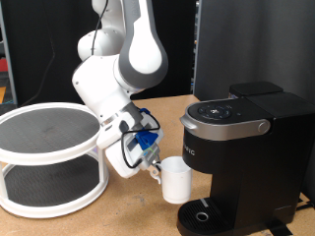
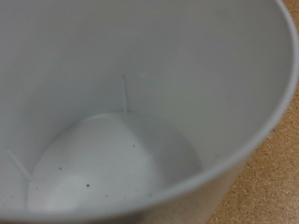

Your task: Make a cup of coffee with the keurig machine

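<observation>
My gripper should keep holding the white cup (image 1: 176, 180) and first move it about 6 cm across, over the drip tray (image 1: 202, 217), and lower it about 5 cm: its base hangs short, so if I opened my gripper now, the cup would miss.
The white cup (image 1: 176, 180) sits at the end of my gripper (image 1: 156, 169), just to the exterior view's left of the keurig machine (image 1: 241, 147) and beside its drip tray (image 1: 202, 217). The gripper is shut on the cup's near side and holds it about upright, low over the table. The machine's top is closed, with its silver-grey handle (image 1: 228, 126) down. In the wrist view the empty white inside of the cup (image 2: 121, 103) fills the frame and no fingers show.
A white two-tier round shelf (image 1: 49, 157) stands at the exterior view's left, close to the arm. A dark panel (image 1: 246, 44) rises behind the machine. Brown table surface (image 2: 271, 187) shows beside the cup.
</observation>
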